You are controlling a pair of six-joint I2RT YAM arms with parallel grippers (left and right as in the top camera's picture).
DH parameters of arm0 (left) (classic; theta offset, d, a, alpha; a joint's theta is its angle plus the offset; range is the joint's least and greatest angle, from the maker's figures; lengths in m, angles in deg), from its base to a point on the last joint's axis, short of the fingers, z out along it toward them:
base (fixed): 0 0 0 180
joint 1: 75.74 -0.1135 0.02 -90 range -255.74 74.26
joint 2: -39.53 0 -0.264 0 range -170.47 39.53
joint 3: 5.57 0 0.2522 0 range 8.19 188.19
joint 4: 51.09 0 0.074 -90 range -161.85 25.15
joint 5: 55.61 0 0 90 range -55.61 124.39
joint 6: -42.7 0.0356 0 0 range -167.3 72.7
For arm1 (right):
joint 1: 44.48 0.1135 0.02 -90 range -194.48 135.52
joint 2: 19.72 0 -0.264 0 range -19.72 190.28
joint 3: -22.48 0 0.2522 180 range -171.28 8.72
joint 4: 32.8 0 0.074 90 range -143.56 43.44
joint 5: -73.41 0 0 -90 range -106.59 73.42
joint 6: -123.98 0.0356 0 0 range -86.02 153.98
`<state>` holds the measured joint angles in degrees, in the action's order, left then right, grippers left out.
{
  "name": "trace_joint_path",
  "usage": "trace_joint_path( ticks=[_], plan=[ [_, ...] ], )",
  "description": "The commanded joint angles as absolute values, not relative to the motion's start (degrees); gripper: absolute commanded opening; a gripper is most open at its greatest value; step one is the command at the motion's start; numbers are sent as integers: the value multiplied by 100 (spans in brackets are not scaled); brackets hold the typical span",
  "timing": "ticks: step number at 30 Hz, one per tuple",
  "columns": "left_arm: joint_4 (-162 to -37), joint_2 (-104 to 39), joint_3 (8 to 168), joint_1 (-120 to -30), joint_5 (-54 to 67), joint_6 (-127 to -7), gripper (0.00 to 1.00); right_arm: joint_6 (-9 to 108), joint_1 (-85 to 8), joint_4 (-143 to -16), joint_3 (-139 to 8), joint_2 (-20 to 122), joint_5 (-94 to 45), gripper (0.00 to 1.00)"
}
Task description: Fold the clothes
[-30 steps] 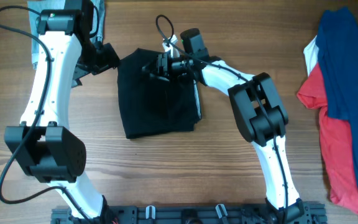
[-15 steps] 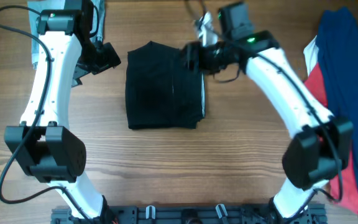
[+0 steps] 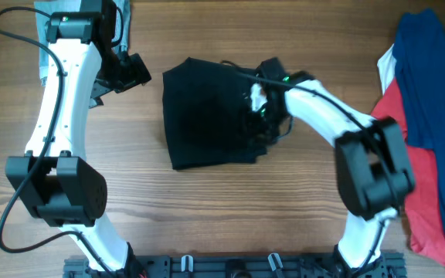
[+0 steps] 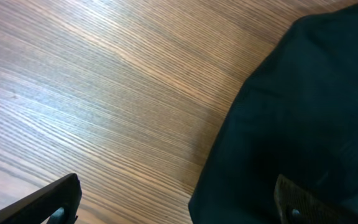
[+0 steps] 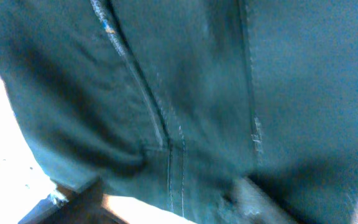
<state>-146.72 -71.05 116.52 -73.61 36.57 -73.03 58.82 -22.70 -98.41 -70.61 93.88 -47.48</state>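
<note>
My left gripper grabs the folded black garment by its edge nearest the light-blue fabric (image 4: 254, 90) next, to lay the garment folded there.
The black garment (image 3: 207, 116) lies folded on the wooden table (image 3: 207, 216). My left gripper (image 3: 132, 71) is off its upper left corner. In the left wrist view its fingers (image 4: 179, 208) are wide open and empty, with the black garment (image 4: 303, 112) at the right. My right gripper (image 3: 258, 116) is down on the garment's right edge. In the right wrist view, blurred black fabric with seams (image 5: 185, 93) fills the frame, and the fingers (image 5: 160, 202) sit apart on it.
A pile of clothes lies at the right edge: dark blue (image 3: 423, 69) on top, red (image 3: 419, 185) beneath, and a bit of white (image 3: 385, 68). Light-blue fabric (image 3: 43, 71) shows behind the left arm at the top left.
My right arm swung from the garment's top edge out to the upper right, then down onto its right edge. The garment shifted right and turned slightly. The left arm stayed put.
</note>
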Motion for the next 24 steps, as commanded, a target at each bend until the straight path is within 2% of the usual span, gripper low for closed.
trace_joint_path(
  ticks=[1,5,9,13,19,22,24],
  plan=[
    [-14488,-7107,11425,-7374,3185,-7032,100,5622,-2504,-10488,-8178,8129,-3441,100],
    [-13938,-7107,10249,-7372,1950,-6427,100,5495,-2694,-10775,-8687,6955,-3340,100],
    [-12377,-7107,8496,-7378,693,-6226,100,5320,-2769,-11046,-8685,6815,-3198,100],
    [-11111,-7107,7696,-7378,492,-6246,100,5204,-2771,-11061,-8685,6837,-3391,100],
    [-10198,-7282,7313,-7361,-286,-6252,99,4949,-3107,-11037,-8685,6822,-3419,100],
    [-10034,-7689,7305,-7274,-371,-6250,91,4898,-3811,-11218,-8685,6822,-3465,100],
    [-9772,-7905,7305,-7094,-374,-6294,74,4750,-4205,-11347,-8685,6822,-3467,100]
  ],
)
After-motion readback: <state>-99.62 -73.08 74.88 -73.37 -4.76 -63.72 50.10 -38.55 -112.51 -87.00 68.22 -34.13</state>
